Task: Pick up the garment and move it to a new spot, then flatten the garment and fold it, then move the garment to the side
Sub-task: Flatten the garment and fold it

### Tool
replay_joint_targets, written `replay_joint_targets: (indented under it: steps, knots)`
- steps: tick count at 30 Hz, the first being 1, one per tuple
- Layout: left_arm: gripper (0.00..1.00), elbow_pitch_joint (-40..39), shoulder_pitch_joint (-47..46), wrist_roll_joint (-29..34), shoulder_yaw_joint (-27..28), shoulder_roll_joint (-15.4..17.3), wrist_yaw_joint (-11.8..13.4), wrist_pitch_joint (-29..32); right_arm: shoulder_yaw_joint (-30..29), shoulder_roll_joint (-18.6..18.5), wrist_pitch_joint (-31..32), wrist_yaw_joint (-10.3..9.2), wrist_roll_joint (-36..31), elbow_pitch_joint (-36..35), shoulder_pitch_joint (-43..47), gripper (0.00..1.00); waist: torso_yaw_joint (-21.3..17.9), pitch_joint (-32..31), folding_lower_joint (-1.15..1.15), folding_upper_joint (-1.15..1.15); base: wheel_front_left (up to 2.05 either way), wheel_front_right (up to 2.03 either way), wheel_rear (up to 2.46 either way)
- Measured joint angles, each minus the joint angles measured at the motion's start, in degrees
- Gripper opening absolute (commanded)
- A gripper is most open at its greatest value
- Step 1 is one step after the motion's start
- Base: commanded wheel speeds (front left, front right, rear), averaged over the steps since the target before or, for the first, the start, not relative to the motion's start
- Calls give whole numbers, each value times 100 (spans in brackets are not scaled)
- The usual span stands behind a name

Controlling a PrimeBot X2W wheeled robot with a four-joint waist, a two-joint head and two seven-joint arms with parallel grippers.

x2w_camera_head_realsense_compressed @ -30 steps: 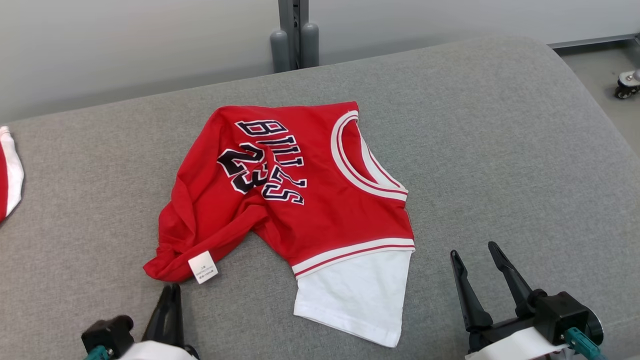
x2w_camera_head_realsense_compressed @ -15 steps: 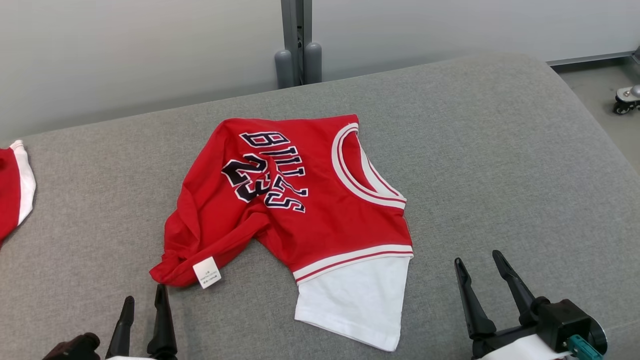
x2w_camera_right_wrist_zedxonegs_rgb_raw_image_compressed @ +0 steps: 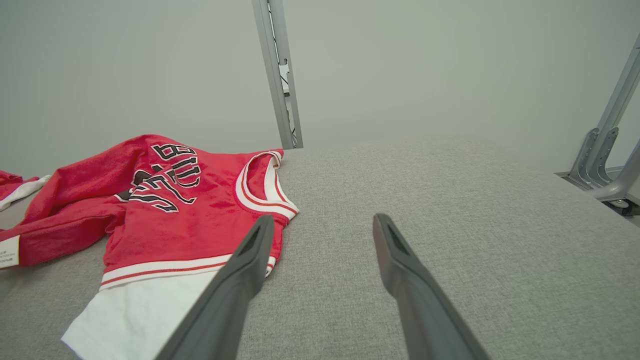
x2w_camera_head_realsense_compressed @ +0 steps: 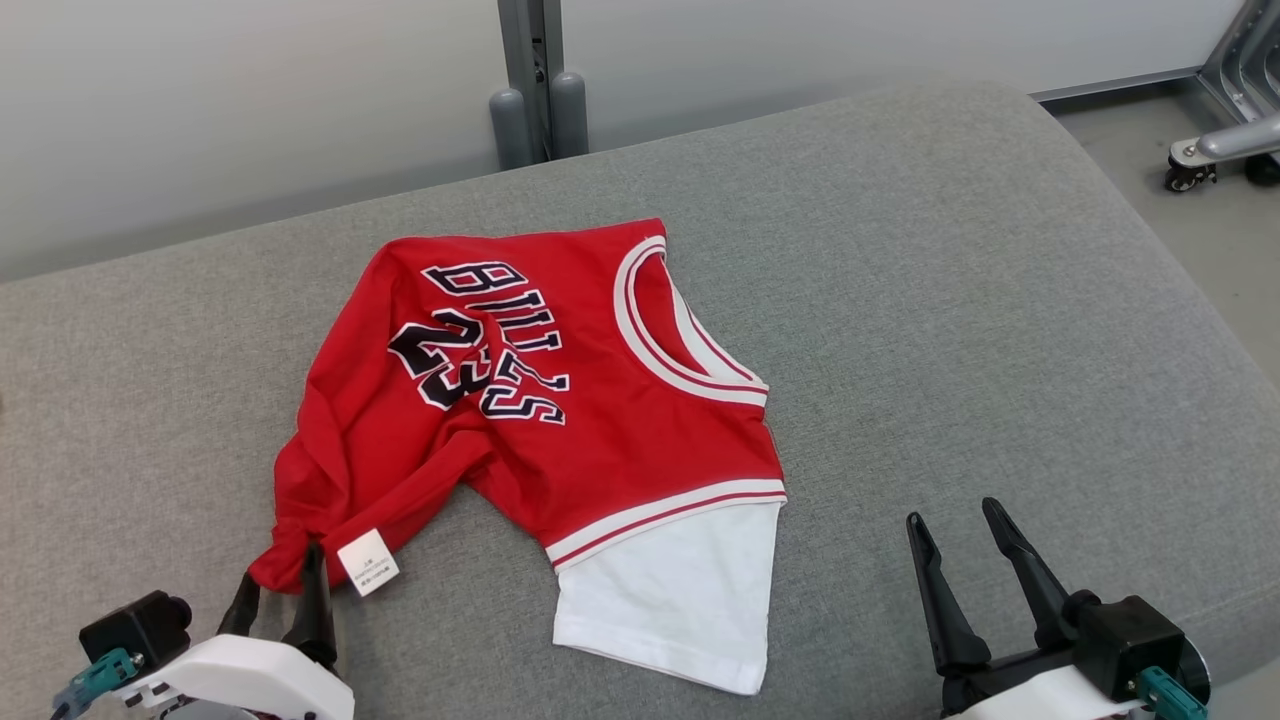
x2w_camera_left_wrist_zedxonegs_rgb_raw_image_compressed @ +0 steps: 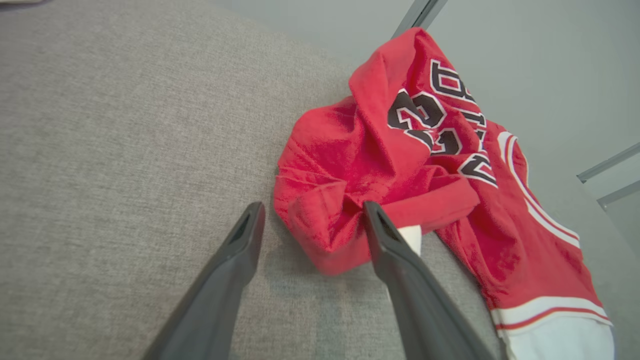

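Note:
The bunched red corner [x2w_camera_head_realsense_compressed: 286,564] stands up between my fingers, so my left gripper needs to pinch the garment there next. The garment's chest [x2w_camera_head_realsense_compressed: 576,324] lies flat on the cushion.
The garment [x2w_camera_head_realsense_compressed: 560,400] is a red jersey with black lettering and a white sleeve, lying crumpled on the grey cushion [x2w_camera_head_realsense_compressed: 1000,300]. Its lower-left corner is bunched, with a white tag [x2w_camera_head_realsense_compressed: 367,562] on it. My left gripper [x2w_camera_head_realsense_compressed: 282,578] is open at that corner. In the left wrist view the bunched red cloth [x2w_camera_left_wrist_zedxonegs_rgb_raw_image_compressed: 320,235] lies between the spread fingers of the left gripper [x2w_camera_left_wrist_zedxonegs_rgb_raw_image_compressed: 312,207], and one finger [x2w_camera_left_wrist_zedxonegs_rgb_raw_image_compressed: 395,250] covers part of the tag. My right gripper [x2w_camera_head_realsense_compressed: 950,512] stands open and empty over bare cushion, to the right of the white sleeve [x2w_camera_head_realsense_compressed: 670,600]. In the right wrist view the right gripper [x2w_camera_right_wrist_zedxonegs_rgb_raw_image_compressed: 324,219] points past the garment [x2w_camera_right_wrist_zedxonegs_rgb_raw_image_compressed: 175,210].
A second red and white garment [x2w_camera_right_wrist_zedxonegs_rgb_raw_image_compressed: 15,185] lies at the cushion's far left. A grey metal post [x2w_camera_head_realsense_compressed: 530,80] stands behind the cushion against the wall. A wheeled metal frame [x2w_camera_head_realsense_compressed: 1215,145] stands on the floor at the right, beyond the cushion's rounded edge.
My left gripper went from shut to open and its fingers now straddle the garment's bunched corner. The head camera has shifted, so the whole scene sits further left. The right gripper is unchanged.

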Motion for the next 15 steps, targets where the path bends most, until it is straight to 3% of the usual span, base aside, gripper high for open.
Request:
replay_joint_targets:
  steps: [1, 2, 3, 9, 12, 15]
  knots:
    - [82, 27, 5, 0, -18, 21, -1, 36, -9, -1, 0, 0, 8, 2, 0, 100, -15, 8, 0, 0, 0, 0, 0]
    - [31, 59, 13, 1, -49, 53, -19, 86, -11, -2, 0, 0, 15, 2, 0, 100, -27, 12, 0, 0, 0, 0, 0]
    - [0, 82, 30, 1, -78, 78, -44, 119, -16, -1, 0, 0, 19, 2, 1, 100, -33, 14, 0, 0, 0, 0, 0]
    - [0, 122, 43, 45, 88, 94, -126, -369, -32, -1, 0, 0, 34, -18, 4, 100, 81, 26, 0, 0, 0, 0, 0]
    - [0, 85, 128, -4, 411, -47, 10, -817, -23, 1, 0, 0, 24, 3, 4, 100, 140, -31, 0, 0, 0, 0, 0]
    - [0, 5, 503, -14, 490, -257, -98, -993, -86, -1, 1, 0, 23, -1, 25, 100, 186, -83, 0, 0, 0, 0, 0]
